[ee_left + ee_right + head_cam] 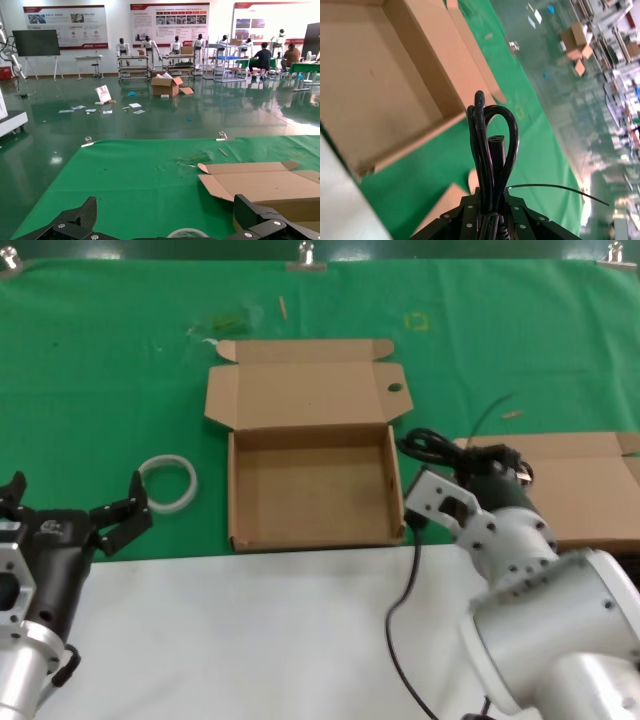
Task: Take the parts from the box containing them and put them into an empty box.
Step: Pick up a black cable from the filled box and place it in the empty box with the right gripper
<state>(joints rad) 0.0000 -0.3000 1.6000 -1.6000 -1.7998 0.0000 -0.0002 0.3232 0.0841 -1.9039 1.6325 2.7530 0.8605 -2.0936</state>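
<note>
The robot's right gripper should keep holding the looped black cord (428, 446) and move it about 11 cm across, over the open empty box, and about 2 cm down before letting go, since the cord hangs outside the empty box's side in the head view.
The empty box (312, 490) lies open at the table's middle, its lid flap with a small round hole (395, 388) folded back. It also shows in the right wrist view (380, 85). My right gripper (465, 465) is shut on a looped black power cord (428, 446) and holds it just right of that box's right wall, above the cloth. In the right wrist view the cord loop and plug (492, 145) stick out from between the fingers of my right gripper (491, 200). The other box (590, 490) lies at the right, largely hidden behind my right arm. My left gripper (75, 498) is open and empty at the left.
A white tape ring (168, 483) lies on the green cloth between my left gripper (167, 212) and the empty box, and shows in the left wrist view (187, 233). A thin black cable (405, 610) hangs over the white front strip. Clips (306, 254) hold the cloth's far edge.
</note>
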